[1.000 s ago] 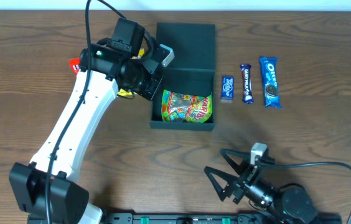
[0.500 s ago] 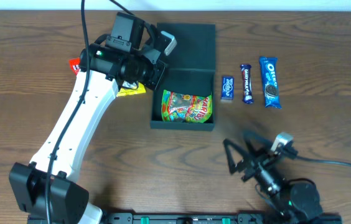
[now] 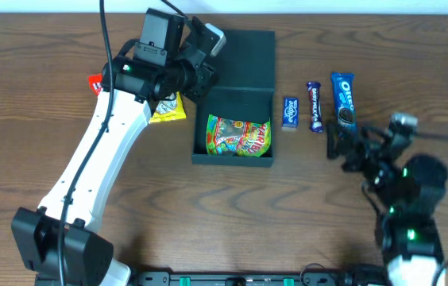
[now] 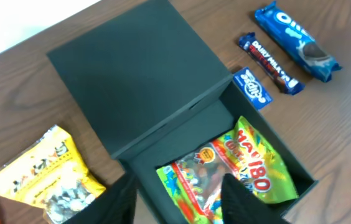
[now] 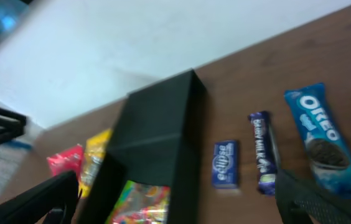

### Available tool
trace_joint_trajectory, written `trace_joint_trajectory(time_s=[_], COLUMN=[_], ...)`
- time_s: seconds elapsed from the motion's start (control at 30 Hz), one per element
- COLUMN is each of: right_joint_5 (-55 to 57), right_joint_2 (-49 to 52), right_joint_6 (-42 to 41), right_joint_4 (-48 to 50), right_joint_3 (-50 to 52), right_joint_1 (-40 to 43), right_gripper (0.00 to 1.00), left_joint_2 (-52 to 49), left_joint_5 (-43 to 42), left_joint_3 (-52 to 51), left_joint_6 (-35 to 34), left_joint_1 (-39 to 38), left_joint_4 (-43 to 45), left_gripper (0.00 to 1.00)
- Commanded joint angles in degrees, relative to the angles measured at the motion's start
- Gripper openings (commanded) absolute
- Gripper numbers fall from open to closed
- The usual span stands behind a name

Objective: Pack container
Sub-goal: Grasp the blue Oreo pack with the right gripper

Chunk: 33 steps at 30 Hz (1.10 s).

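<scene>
The robot's right gripper next needs to grip the pack's cookie-picture end across its narrow width, to pack the Oreo pack [image 3: 344, 103] beside the Haribo.
The container [image 3: 200, 149] is a dark square box with its lid [image 3: 237, 56] laid open behind it. A colourful Haribo packet [image 3: 240, 137] lies inside. My left gripper [image 3: 198, 79] is open and empty above the box's back left corner. The left wrist view shows its fingers [image 4: 178, 205] over the Haribo packet [image 4: 238, 165] and the box's left wall. My right gripper [image 3: 341, 147] is open and empty, just in front of the Oreo pack [image 3: 344, 103]. In the right wrist view its fingers [image 5: 182, 205] frame the lid [image 5: 157, 124].
A yellow packet [image 3: 167, 109] and a red packet [image 3: 94, 82] lie left of the box. A small blue bar [image 3: 290, 113], a Dairy Milk bar [image 3: 314, 106] and the Oreo pack lie in a row to its right.
My left gripper has moved back from the box's left wall toward the lid, uncovering the yellow packet. My right arm has swung from the front edge up to the right, near the Oreo pack.
</scene>
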<state>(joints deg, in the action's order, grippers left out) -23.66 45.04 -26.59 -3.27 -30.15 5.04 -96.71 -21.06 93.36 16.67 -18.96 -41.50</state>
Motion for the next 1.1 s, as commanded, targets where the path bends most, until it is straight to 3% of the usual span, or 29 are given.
trace_joint_trajectory(time_s=[0.0,0.13,0.23,0.57,1.07], right_joint_5=[-3.1,0.5,5.9,18.8,25.1], right_joint_2=[8.7,19.8,27.2,45.8,57.5], right_joint_6=[8.2,11.4,14.1,22.5,25.6], right_joint_4=[-0.2,-2.0,-5.9,-20.2,-20.3], right_joint_3=[-4.7,-11.7,-17.6,-34.8,-36.1], right_joint_1=[1.4,1.4,1.4,1.3,0.3], right_gripper=[0.99,0.99,0.98,0.9,0.8], left_joint_2=[0.8,0.8,0.8,0.8,0.8], left_joint_5=[1.9,2.2,2.2,2.2,2.2], left_joint_3=[0.8,0.8,0.8,0.8,0.8], left_joint_6=[0.2,0.2,0.3,1.4,1.3], left_joint_1=[0.3,0.3,0.3,2.2,4.1], left_joint_4=[0.3,0.2,0.2,0.2,-0.2], left_gripper=[0.54,0.69,0.95,0.95,0.95])
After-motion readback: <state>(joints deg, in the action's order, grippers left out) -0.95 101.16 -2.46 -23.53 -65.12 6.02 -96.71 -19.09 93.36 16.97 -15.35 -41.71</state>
